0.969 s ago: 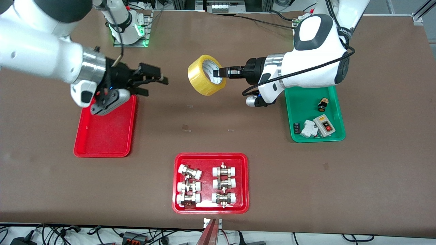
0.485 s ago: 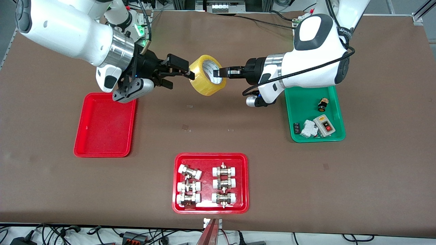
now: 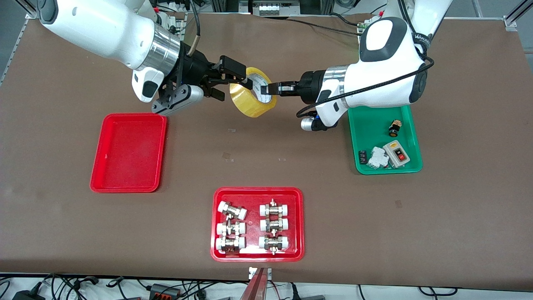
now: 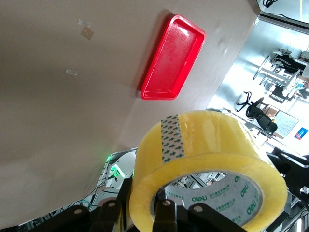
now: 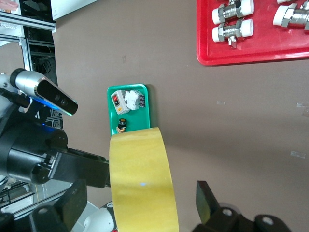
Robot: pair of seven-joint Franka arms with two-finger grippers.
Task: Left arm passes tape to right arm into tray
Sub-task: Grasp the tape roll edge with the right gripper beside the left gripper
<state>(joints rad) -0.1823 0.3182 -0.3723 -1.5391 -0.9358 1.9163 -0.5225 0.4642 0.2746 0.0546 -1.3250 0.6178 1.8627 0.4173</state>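
My right gripper pinches the yellow tape by its outer band [image 3: 242, 97] next, to set the tape in the red tray [image 3: 125, 154].
The yellow tape [image 3: 251, 102] hangs in the air over the middle of the table. My left gripper [image 3: 266, 88] is shut on the roll's wall, one finger inside the core, as the left wrist view [image 4: 142, 212] shows with the tape [image 4: 207, 150] filling the foreground. My right gripper [image 3: 235, 91] is open with a finger on each side of the roll, apart from it. In the right wrist view the tape [image 5: 140, 183] sits between the spread fingers [image 5: 207, 200] of my right gripper [image 5: 140, 203]. The plain red tray [image 3: 125, 154] lies empty toward the right arm's end; it also shows in the left wrist view [image 4: 174, 58].
A red tray [image 3: 257, 191] with several white-capped metal fittings lies nearest the front camera. A green tray [image 3: 370, 137] with small electrical parts lies under the left arm's wrist; it also shows in the right wrist view [image 5: 128, 108].
My right arm has swung from over the plain red tray toward the tape, and its open fingers now straddle the roll. The left arm and the tape have not moved.
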